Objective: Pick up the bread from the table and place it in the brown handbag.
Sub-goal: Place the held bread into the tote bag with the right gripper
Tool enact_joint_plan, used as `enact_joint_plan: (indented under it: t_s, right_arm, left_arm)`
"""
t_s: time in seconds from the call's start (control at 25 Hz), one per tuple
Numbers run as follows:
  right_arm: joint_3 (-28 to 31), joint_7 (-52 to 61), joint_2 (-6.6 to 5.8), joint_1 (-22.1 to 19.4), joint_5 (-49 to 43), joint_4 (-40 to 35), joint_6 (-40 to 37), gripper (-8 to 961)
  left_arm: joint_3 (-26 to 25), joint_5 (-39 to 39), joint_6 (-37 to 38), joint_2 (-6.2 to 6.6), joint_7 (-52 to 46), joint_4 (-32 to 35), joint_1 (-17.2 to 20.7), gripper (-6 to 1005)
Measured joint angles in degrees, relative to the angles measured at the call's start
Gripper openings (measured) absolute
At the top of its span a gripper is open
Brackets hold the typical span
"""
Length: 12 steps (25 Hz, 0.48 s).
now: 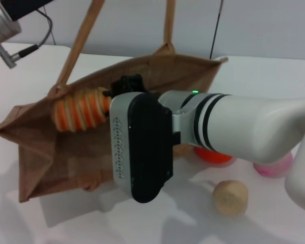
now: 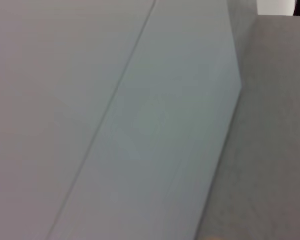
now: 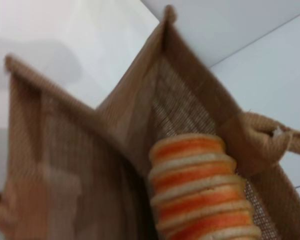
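The brown handbag hangs open by its handles while my right gripper still holds the bread, so it is too early to let go of the handbag. My left gripper should keep holding the handbag until the bread is released inside, and should rise about 1 cm before it lets go.
The bread, striped orange and pale tan, hangs in the open mouth of the brown handbag, near its far-left side. My right gripper is shut on the loaf's right end and holds it over the opening. The right wrist view shows the bread just inside the bag's burlap walls. One of the bag's two handles rises out of the top of the head view. Part of my left arm shows at the top left; its gripper is out of view.
On the white table, right of the bag, lie an orange fruit, a pink object and a small beige ball, partly hidden by my right arm. The left wrist view shows only grey wall panels.
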Motion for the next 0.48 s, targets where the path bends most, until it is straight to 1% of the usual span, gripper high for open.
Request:
enact_joint_plan:
  t_s: [0.08,0.24,0.48]
  right_arm:
    - [0.0,0.0,-0.03,0.0,-0.3,1.2,0.4,317]
    - [0.3,0.2,0.0,0.8,-0.1,7.2,1.9,314]
    - [0.4,1.6,0.03,2.0,0.3,16.9,9.9,310]
  left_arm:
    - [0.0,0.3,0.2,-0.05,0.0,0.4,-0.2,146]
    - [0.0,0.5,2.3,-0.11,-0.2,1.8,-0.9,147]
    - [0.0,-1.2,4.8,0.74,-2.9,2.1,-0.3,148]
